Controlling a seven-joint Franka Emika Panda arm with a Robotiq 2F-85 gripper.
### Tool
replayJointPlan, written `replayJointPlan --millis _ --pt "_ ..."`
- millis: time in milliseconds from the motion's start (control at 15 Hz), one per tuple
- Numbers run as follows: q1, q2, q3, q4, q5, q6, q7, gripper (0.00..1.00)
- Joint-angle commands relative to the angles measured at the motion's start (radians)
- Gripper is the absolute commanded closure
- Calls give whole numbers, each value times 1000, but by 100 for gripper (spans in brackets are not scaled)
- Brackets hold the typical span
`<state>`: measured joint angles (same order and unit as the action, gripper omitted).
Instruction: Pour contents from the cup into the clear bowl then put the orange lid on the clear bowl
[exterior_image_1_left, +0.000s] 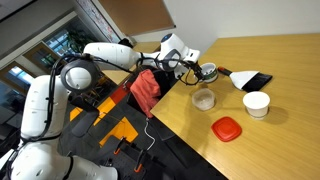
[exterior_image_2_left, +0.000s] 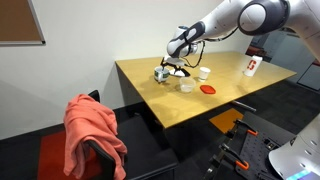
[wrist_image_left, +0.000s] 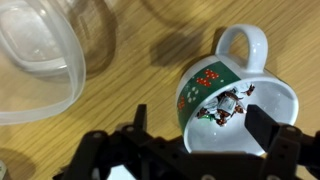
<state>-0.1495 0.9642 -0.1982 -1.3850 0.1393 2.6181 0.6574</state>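
Note:
The cup needs to pour into the clear bowl (exterior_image_1_left: 203, 98), so my gripper will next grip the cup's green side at the cup's rim and leave the opposite side of the cup's rim free.
The cup (wrist_image_left: 205, 80) is green and white with a white handle, and small wrapped pieces (wrist_image_left: 226, 105) lie inside it. My gripper (wrist_image_left: 203, 128) is open just above it; one finger (wrist_image_left: 140, 122) stands outside the green wall and the other (wrist_image_left: 266, 130) over the white inside. The clear bowl (wrist_image_left: 35, 60) sits empty beside the cup. In both exterior views the gripper (exterior_image_1_left: 192, 68) (exterior_image_2_left: 172, 68) hovers at the cup (exterior_image_1_left: 208, 72) (exterior_image_2_left: 163, 74), with the clear bowl (exterior_image_1_left: 203, 98) (exterior_image_2_left: 186, 85) close by. The orange lid (exterior_image_1_left: 227, 128) (exterior_image_2_left: 208, 89) lies flat on the table, apart from the bowl.
A plain white cup (exterior_image_1_left: 256, 103) (exterior_image_2_left: 203, 72) stands near the bowl. A black and white object (exterior_image_1_left: 250, 80) lies behind it. A red and white container (exterior_image_2_left: 251, 66) is at the table's far end. A chair draped with red cloth (exterior_image_2_left: 95, 130) stands at the table's edge.

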Motion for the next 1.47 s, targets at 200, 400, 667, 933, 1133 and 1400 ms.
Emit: replayJointPlan --millis 200,400,667,933,1133,1400 --pt "5 111 -29 149 17 -15 21 44" --pt "4 134 -30 184 16 -22 27 66" --pt "2 152 -39 211 13 -36 35 96" --pt "8 155 -50 223 8 -67 44 97" --pt "27 125 -71 203 -6 -109 62 97" --pt "75 84 -128 178 -62 -184 92 97"
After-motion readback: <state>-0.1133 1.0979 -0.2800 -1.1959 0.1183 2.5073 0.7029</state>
